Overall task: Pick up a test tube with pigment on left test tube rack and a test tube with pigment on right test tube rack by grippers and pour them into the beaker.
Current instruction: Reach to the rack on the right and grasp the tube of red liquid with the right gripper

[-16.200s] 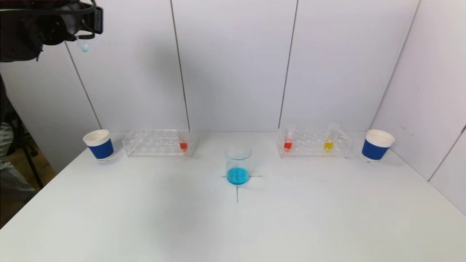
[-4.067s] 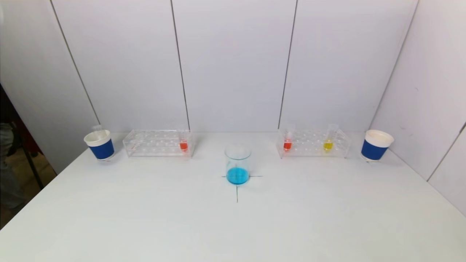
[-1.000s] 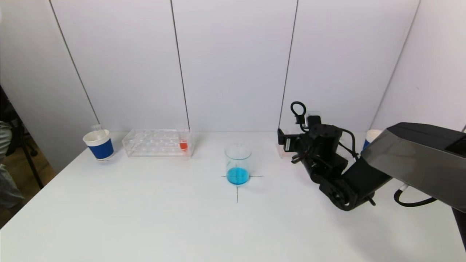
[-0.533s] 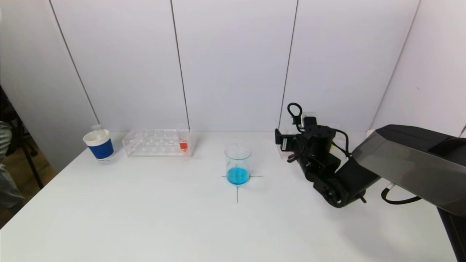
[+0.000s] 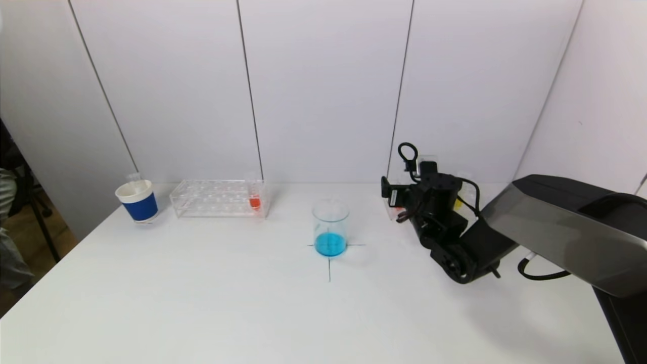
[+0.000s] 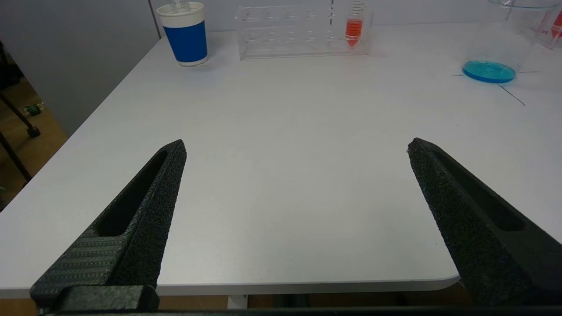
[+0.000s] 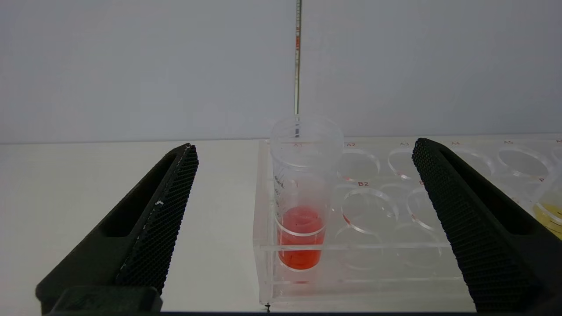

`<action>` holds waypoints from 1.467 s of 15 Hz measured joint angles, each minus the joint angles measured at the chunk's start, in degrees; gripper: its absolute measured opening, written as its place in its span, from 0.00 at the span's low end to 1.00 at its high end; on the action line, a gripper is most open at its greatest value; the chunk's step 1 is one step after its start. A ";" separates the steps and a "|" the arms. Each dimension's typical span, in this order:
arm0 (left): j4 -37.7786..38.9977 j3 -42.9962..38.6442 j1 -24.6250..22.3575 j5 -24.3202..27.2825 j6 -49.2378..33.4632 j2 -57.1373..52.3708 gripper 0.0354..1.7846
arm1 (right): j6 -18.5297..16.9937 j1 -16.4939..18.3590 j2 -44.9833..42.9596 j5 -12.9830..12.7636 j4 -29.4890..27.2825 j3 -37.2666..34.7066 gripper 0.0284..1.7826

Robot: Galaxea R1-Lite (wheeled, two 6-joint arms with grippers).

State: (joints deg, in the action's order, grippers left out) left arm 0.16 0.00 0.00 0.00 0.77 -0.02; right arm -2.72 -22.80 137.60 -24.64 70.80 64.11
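Note:
My right gripper is about to reach for the clear test tube and grip it just below its open rim [image 7: 303,180], because the rack plate surrounds its red-filled bottom.
The glass beaker [image 5: 330,227] with blue liquid stands on the cross mark at the table's middle. The left rack [image 5: 217,198] holds one red-pigment tube [image 5: 255,200]. My right gripper [image 5: 402,202] is open in front of the right rack [image 7: 395,259], at its left end. In the right wrist view its jaws [image 7: 303,147] stand wide to either side of a red-pigment tube [image 7: 300,228], not touching it. A yellow-pigment tube [image 7: 551,210] stands farther along that rack. My left gripper [image 6: 296,144] is open and empty over the table's near left edge, out of the head view.
A blue paper cup [image 5: 137,200] left of the left rack holds an empty tube [image 5: 134,178]. My right arm [image 5: 551,222] covers most of the right rack and the right cup. White walls close off the back and right.
My right arm came into view and has crept forward and left to the right rack's red tube. Earlier the left arm put its emptied tube in the left cup and withdrew.

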 joint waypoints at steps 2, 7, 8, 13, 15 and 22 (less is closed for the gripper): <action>0.00 0.00 0.00 0.00 0.00 0.00 0.99 | 0.02 0.04 0.33 0.00 0.11 0.41 1.00; 0.00 0.00 0.00 0.00 0.02 0.00 0.99 | 0.00 0.15 1.85 -0.35 0.22 2.01 1.00; 0.00 0.00 0.00 0.00 0.00 0.00 0.99 | 0.00 0.15 2.15 -0.41 0.26 2.26 1.00; 0.00 0.00 0.00 0.00 0.00 0.00 0.99 | 0.00 0.15 2.89 -0.44 0.39 2.56 1.00; 0.00 0.00 0.00 0.00 0.00 0.00 0.99 | 0.00 0.23 3.11 -0.44 0.39 2.71 1.00; 0.00 0.00 0.00 0.00 0.02 0.00 0.99 | 0.07 0.41 3.52 -0.44 0.23 3.50 1.00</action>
State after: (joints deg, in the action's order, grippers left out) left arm 0.16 0.00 0.00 0.00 0.79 -0.02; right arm -2.65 -22.38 141.12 -25.08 71.03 67.61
